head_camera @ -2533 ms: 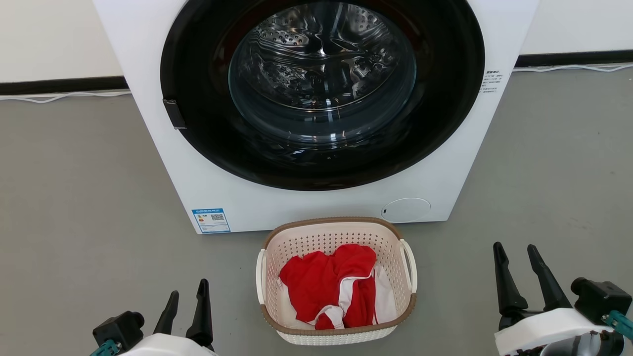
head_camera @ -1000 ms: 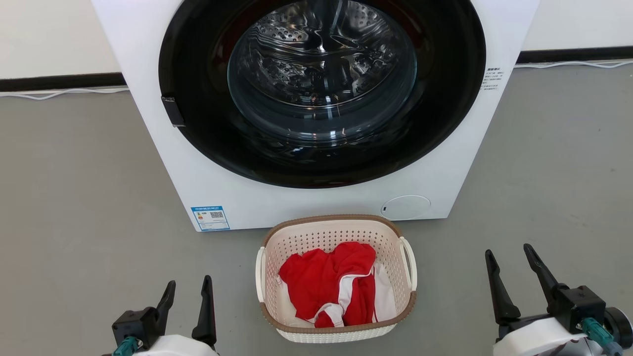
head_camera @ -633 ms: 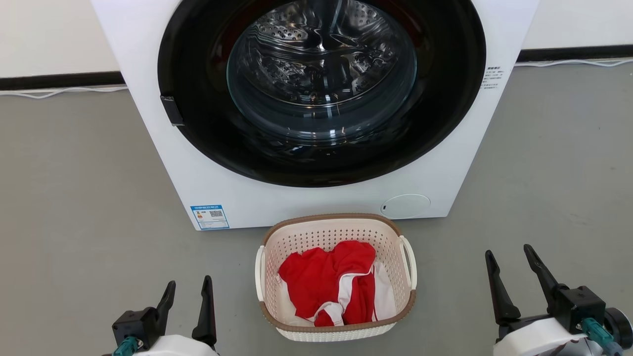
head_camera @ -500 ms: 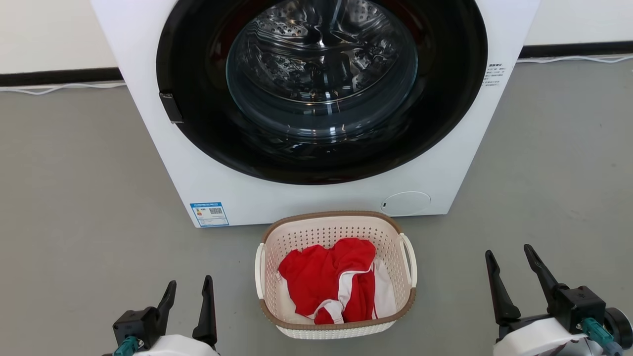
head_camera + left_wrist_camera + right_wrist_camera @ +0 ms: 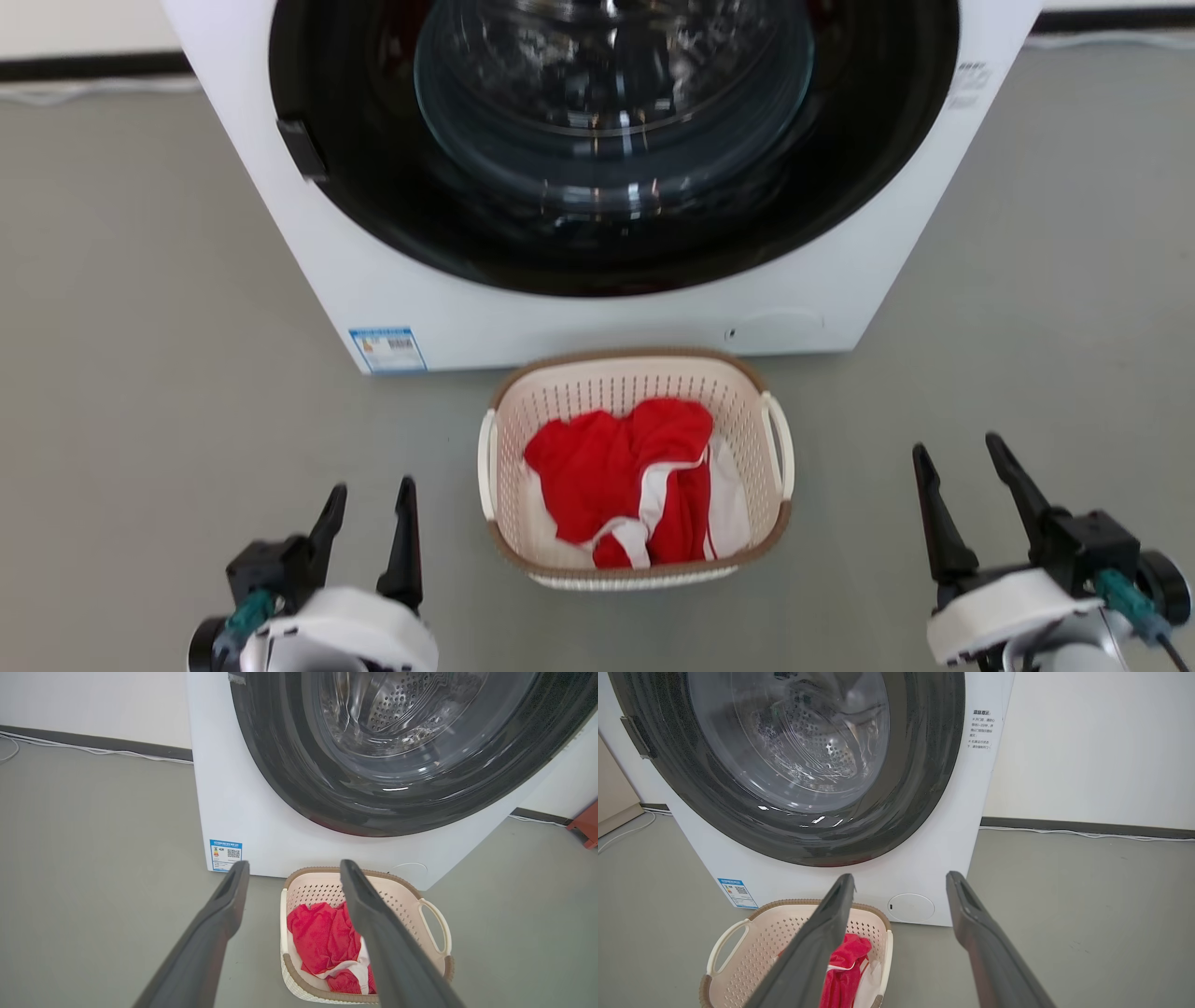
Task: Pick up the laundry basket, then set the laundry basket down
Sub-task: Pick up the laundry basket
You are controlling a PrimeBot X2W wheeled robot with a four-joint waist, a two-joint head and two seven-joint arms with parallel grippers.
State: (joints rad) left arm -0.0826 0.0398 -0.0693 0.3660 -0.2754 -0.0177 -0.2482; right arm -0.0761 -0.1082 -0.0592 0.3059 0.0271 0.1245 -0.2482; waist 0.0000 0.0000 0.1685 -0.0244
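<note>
The basket is far wider than my open fingers and holds loose clothes, so my left gripper grabs the basket by its slim white handle (image 5: 487,465) next.
The cream laundry basket (image 5: 523,411) with a brown rim sits on the grey floor just in front of the washer, holding red and white cloth (image 5: 621,476). Its white handles face left and right. My left gripper (image 5: 372,495) is open, low and to the basket's left, apart from it. My right gripper (image 5: 962,459) is open, well to the basket's right. The left wrist view has the basket (image 5: 430,896) beyond its right finger; the right wrist view has the basket (image 5: 752,940) at lower left.
A white front-loading washer (image 5: 560,317) with a dark round glass door stands right behind the basket. A white cable (image 5: 1087,834) runs along the wall base. Grey floor (image 5: 140,327) spreads to both sides.
The whole head view has shifted: washer and basket sit higher and larger, so the camera has tilted down or come closer. Both grippers stay open beside the basket.
</note>
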